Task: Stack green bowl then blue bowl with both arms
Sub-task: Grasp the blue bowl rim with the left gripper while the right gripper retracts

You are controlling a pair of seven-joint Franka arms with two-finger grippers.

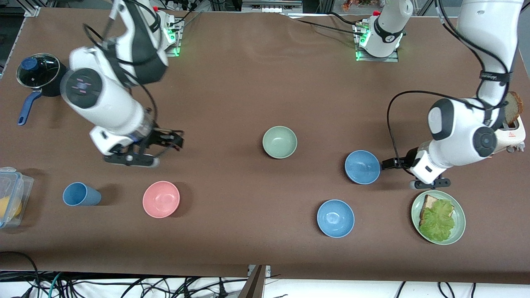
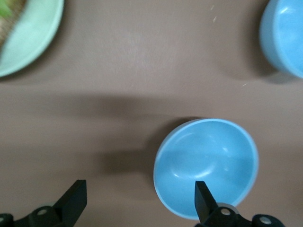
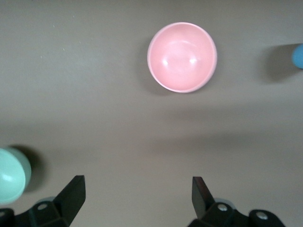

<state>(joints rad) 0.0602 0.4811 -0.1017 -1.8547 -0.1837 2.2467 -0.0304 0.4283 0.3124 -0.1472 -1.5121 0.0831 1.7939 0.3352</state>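
My left gripper grips the dull blue bowl by its rim (image 1: 380, 166) next, to stack the dull blue bowl with the green bowl (image 1: 280, 142).
The green bowl (image 1: 280, 142) stands upright mid-table; its edge shows in the right wrist view (image 3: 12, 182). The dull blue bowl (image 1: 362, 167) stands toward the left arm's end and also shows in the left wrist view (image 2: 206, 168). My left gripper (image 1: 389, 164) is open and low beside this bowl, on the side toward the left arm's end. In the left wrist view, the left gripper (image 2: 139, 196) has one fingertip (image 2: 202, 196) over the bowl's rim. My right gripper (image 1: 172, 139) is open and empty over bare table; it also shows in the right wrist view (image 3: 137, 194).
A glossier blue bowl (image 1: 336, 218) and a pale-green plate (image 1: 459, 215) of bread and lettuce lie nearer the camera. A pink bowl (image 1: 161, 199), blue cup (image 1: 80, 194), plastic box (image 1: 10, 198), lidded pot (image 1: 39, 74) and toaster (image 1: 511, 128) stand around.
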